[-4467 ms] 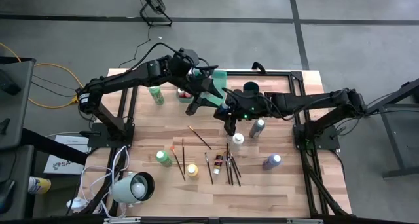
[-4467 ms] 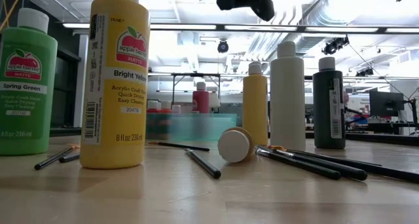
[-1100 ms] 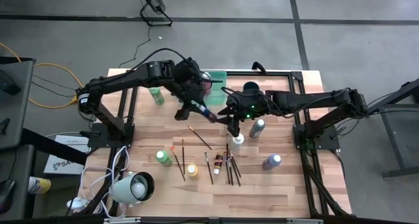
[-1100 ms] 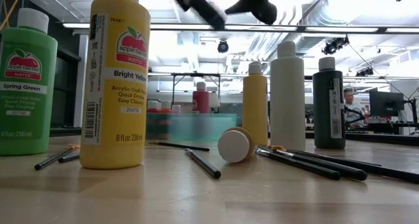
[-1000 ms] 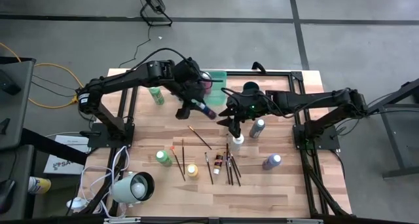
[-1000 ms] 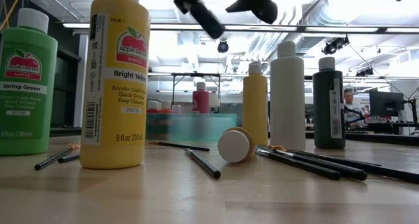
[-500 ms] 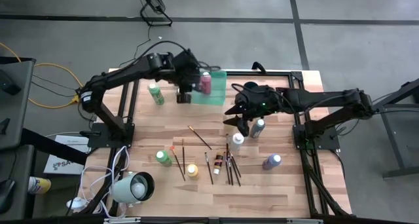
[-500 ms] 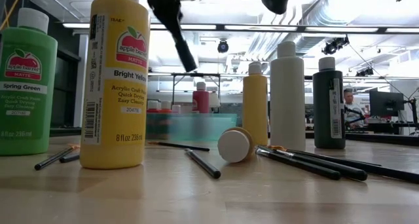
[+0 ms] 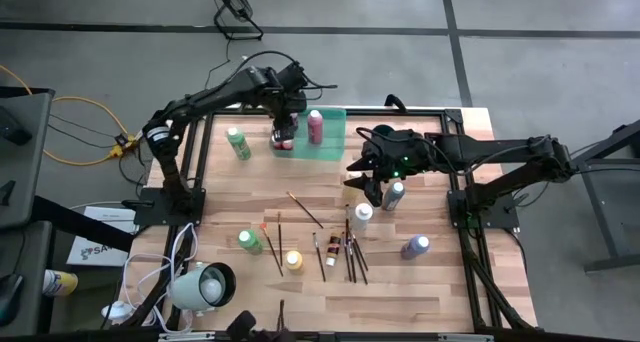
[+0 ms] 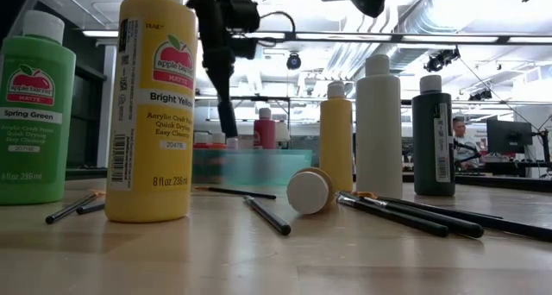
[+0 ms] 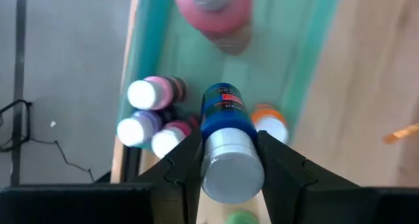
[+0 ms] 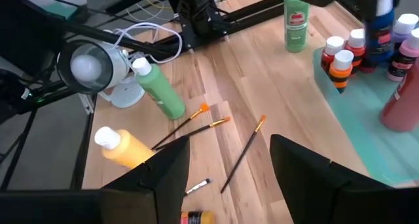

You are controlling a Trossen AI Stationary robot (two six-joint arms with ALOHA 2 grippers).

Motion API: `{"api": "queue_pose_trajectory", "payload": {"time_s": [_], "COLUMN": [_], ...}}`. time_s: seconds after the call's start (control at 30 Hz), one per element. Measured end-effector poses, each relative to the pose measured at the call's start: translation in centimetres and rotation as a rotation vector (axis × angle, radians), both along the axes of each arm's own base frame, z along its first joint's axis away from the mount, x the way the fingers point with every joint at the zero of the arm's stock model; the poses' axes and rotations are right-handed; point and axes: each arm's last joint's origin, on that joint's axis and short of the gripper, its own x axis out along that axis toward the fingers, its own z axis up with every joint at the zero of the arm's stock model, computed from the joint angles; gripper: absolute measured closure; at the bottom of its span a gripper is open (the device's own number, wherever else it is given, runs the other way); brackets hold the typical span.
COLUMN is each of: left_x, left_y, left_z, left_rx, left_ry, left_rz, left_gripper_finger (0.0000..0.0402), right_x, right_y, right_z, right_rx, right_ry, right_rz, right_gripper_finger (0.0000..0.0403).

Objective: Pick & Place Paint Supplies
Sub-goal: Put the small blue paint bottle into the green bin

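The base of the blue bottle is still above the bottom of the green tray. My left gripper should keep holding the blue bottle and lower it about 8 cm toward the tray's bottom first, then let go.
My left gripper hangs over the left end of the translucent green tray at the table's far edge, shut on a blue paint bottle with a silvery cap. Several small bottles and a tall pink bottle stand in the tray. My right gripper is open and empty above the table's middle, next to a grey bottle and a white-capped bottle. Loose brushes and more bottles lie nearer the front. My left gripper pinches the blue bottle between its two fingers at the cap end, coming from above and pointing down. The bottle hangs upright, base down among the small bottles in the tray; whether it touches the tray floor I cannot tell.
A green bottle stands left of the tray. Near the front lie a green bottle, a yellow one and a purple one. A white lamp head sits at the near left corner.
My left gripper has carried the blue bottle from over the table's middle toward the far edge and turned it from slanting to upright over the tray's left end. My right gripper has shifted slightly toward the right edge, staying open.
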Motion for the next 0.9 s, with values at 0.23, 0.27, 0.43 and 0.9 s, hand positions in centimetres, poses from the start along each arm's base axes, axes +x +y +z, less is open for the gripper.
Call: {"api": "queue_pose_trajectory", "payload": {"time_s": [0.23, 0.27, 0.43, 0.9], "left_x": [0.9, 1.0, 1.2, 1.6], "left_y": [2.3, 2.5, 3.4, 4.8], "left_z": [-3.0, -3.4, -4.4, -6.4], "left_rx": [-0.022, -0.031, -0.035, -0.074], "left_ry": [0.068, 0.078, 0.093, 0.093], "left_rz": [-0.054, -0.069, -0.122, -0.112], "left_gripper_finger": [0.0288, 0.0288, 0.0288, 0.0288], "right_x": [-0.1, -0.1, -0.2, -0.3], "right_y": [0.0, 0.0, 0.0, 0.0], "right_z": [-0.1, -0.2, -0.4, -0.4], "right_rx": [-0.029, -0.034, -0.044, -0.069], "right_ry": [0.018, 0.022, 0.048, 0.054], "right_rz": [0.017, 0.02, 0.027, 0.038], "right_gripper_finger": [0.0197, 0.0197, 0.0197, 0.0197]}}
